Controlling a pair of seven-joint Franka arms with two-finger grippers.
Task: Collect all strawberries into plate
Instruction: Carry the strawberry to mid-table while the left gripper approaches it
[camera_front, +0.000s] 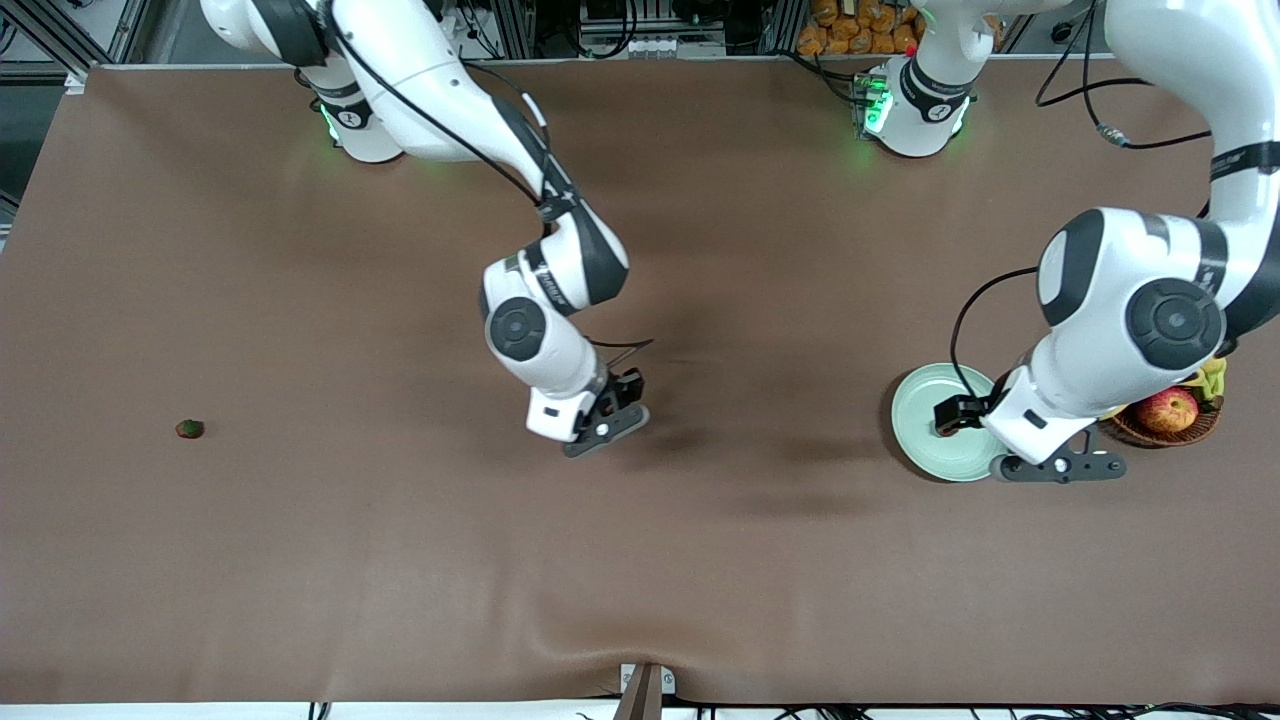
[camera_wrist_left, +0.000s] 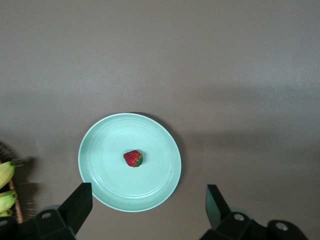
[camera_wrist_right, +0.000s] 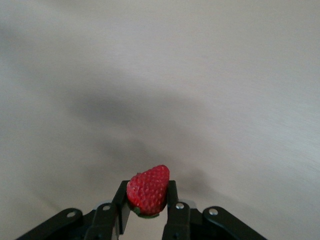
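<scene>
My right gripper holds the strawberry short of the plate, over cloth, and the strawberry would miss its set-down spot (camera_front: 920, 400) if I opened now. I need to move it about 10 cm across and lower it about 4 cm before my right gripper releases it.
My right gripper (camera_wrist_right: 148, 198) is shut on a bright red strawberry (camera_wrist_right: 148, 190), whose tip pokes out past the fingers. In the front view this gripper (camera_front: 607, 425) hangs over the middle of the table, and the berry is hidden there. My left gripper (camera_wrist_left: 147, 205) is open high above the pale mint-green plate (camera_wrist_left: 100, 185), with its fingers (camera_wrist_left: 76, 202) spread wide. A second strawberry (camera_wrist_left: 133, 158) lies in the middle of the plate (camera_front: 920, 400). A darker, greener strawberry (camera_front: 189, 429) lies alone on the cloth toward the right arm's end.
A brown wicker basket (camera_front: 1165, 432) holding a red-yellow apple (camera_front: 1167, 408) and bananas (camera_wrist_left: 4, 175) stands beside the plate at the left arm's end. Brown cloth covers the table.
</scene>
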